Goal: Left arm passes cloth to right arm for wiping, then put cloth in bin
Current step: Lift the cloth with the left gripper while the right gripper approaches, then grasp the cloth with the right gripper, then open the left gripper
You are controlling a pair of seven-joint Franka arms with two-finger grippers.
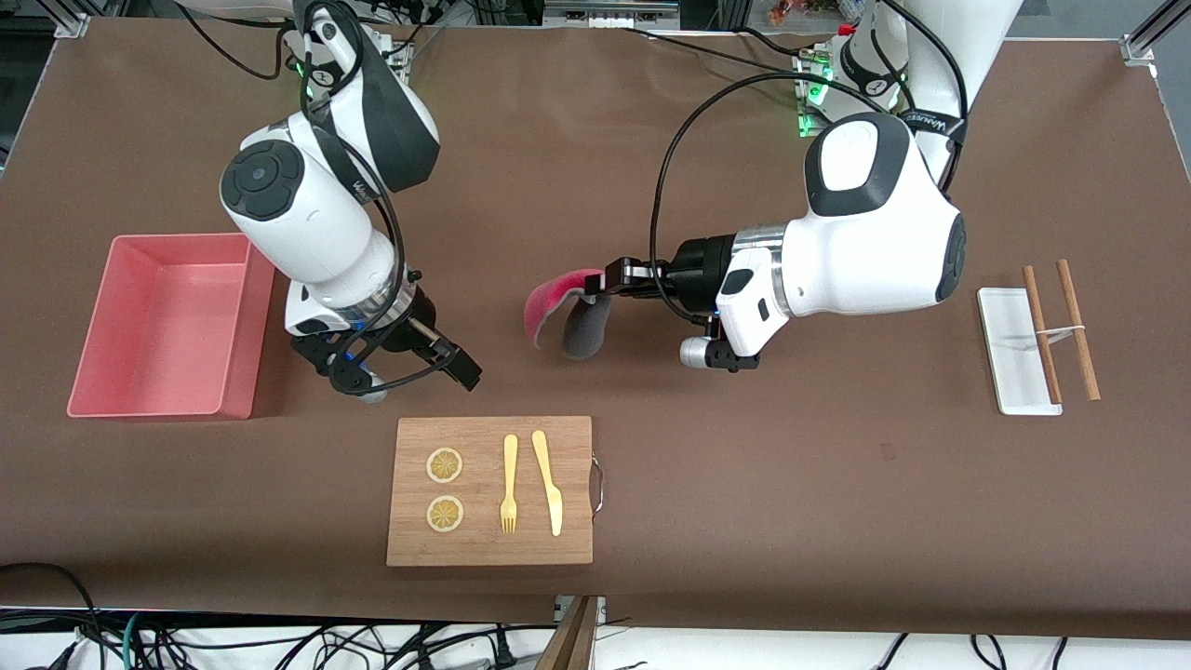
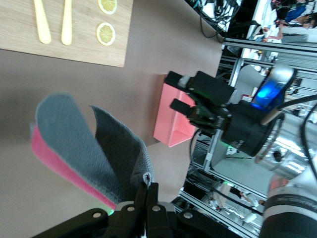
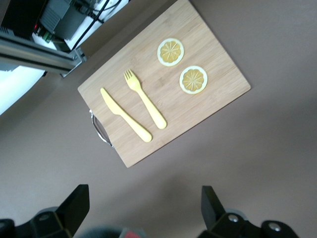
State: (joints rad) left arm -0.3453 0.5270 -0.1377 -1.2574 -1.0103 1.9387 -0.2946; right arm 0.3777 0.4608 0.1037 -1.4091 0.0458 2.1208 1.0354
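Observation:
Next, I will grab the cloth by its free drooping end [image 1: 537, 316] with my right gripper, since the fingers of my left gripper cover one corner of the cloth.
My left gripper [image 1: 603, 282] is shut on one corner of the cloth [image 1: 566, 318] and holds it in the air over the middle of the table. The cloth hangs folded, pinkish-red outside and dark grey inside. In the left wrist view the cloth [image 2: 84, 144] is pinched at my fingertips [image 2: 151, 186]. My right gripper [image 1: 409, 375] is open and empty, well above the table between the bin [image 1: 167, 321] and the wooden board [image 1: 490, 490], apart from the cloth. It also shows in the left wrist view [image 2: 190, 101]. The salmon-pink bin stands at the right arm's end.
The wooden board [image 3: 163, 104] carries two lemon slices [image 1: 445, 489], a yellow fork [image 1: 509, 484] and a yellow knife [image 1: 548, 482]. A flat white tray [image 1: 1014, 349] with two wooden sticks [image 1: 1077, 330] lies at the left arm's end.

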